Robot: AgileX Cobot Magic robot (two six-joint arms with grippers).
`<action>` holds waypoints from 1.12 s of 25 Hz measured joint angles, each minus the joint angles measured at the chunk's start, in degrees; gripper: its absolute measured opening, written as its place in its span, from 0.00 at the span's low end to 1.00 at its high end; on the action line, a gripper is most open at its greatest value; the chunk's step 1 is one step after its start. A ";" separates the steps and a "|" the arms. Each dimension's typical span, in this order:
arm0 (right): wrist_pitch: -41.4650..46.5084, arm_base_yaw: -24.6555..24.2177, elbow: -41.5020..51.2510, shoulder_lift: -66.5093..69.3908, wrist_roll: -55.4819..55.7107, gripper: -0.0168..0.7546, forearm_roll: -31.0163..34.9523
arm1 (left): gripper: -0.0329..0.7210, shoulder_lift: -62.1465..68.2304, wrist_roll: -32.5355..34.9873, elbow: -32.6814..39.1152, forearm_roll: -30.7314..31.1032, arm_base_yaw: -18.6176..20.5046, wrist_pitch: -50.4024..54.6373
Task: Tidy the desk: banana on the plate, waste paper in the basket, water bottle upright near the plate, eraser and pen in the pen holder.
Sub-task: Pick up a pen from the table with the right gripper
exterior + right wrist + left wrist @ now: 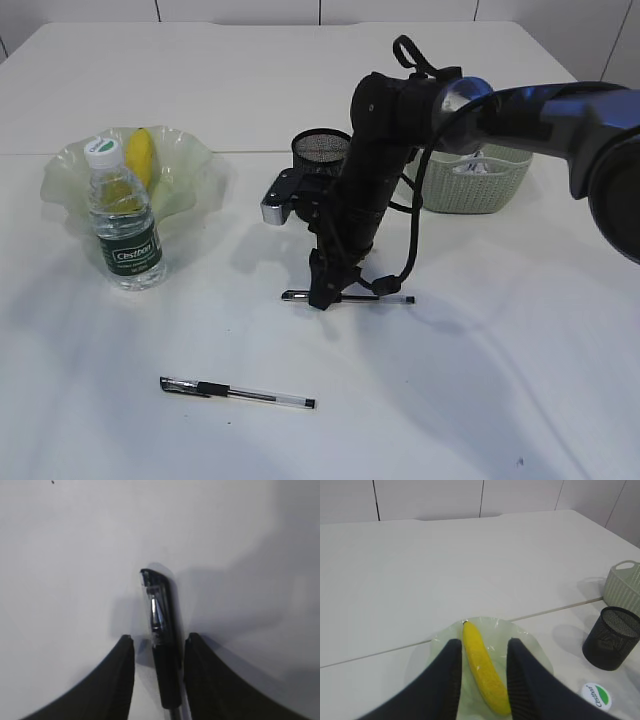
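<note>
My right gripper grabs the pen's black rubber grip (167,672) next, to drop the pen into the mesh pen holder.
The yellow banana (141,155) (482,667) lies in the ruffled pale green plate (190,150) (530,645). My left gripper (485,641) hovers open away from it, touching nothing. The water bottle (125,225) stands upright in front of the plate; its cap (596,696) shows in the left wrist view. My right gripper (330,298) (159,642) is down on the desk, open, its fingers straddling a black pen (392,298) (161,610) that lies flat. A second pen (238,392) lies nearer the front. The black mesh pen holder (320,150) (612,639) stands behind the right arm. The eraser is out of view.
The green basket (475,180) (622,582) stands at the back right, with white paper (472,166) showing inside it. The right arm's cable hangs just above the pen beside the gripper. The left arm does not show in the exterior view.
</note>
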 joint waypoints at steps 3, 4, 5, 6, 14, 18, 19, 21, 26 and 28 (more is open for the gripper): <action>0.00 0.04 -0.23 0.00 0.00 0.36 -2.26 | 0.33 0.00 -0.20 0.00 0.00 0.00 0.21; 0.00 0.04 -0.30 0.00 0.00 0.36 -2.86 | 0.33 0.00 -0.30 0.00 0.00 0.00 0.21; -0.11 0.04 -0.38 0.00 0.00 0.36 -3.29 | 0.33 0.00 -0.30 0.00 0.00 0.00 0.21; -0.11 0.04 -0.38 0.00 0.00 0.36 -3.80 | 0.33 0.00 -0.30 0.00 0.00 0.00 0.34; -0.11 0.04 -0.38 0.00 0.00 0.36 -5.41 | 0.33 0.00 -0.43 0.00 0.00 0.00 0.75; -0.11 0.04 -0.38 0.00 0.11 0.36 -4.61 | 0.33 0.00 -0.54 0.00 0.00 0.00 0.75; -0.11 0.04 -0.38 0.00 0.36 0.36 -4.34 | 0.33 0.00 -0.54 0.00 0.00 0.00 0.75; -0.11 0.04 -0.38 0.00 0.62 0.36 -3.75 | 0.33 0.00 -0.54 0.00 0.00 0.00 0.75; -0.21 0.33 -0.38 0.00 0.92 0.35 -3.69 | 0.33 0.00 -0.54 0.00 0.00 0.00 0.75; -0.31 1.00 -0.45 0.10 0.92 0.34 -3.69 | 0.33 0.00 -0.54 0.00 0.00 0.00 0.75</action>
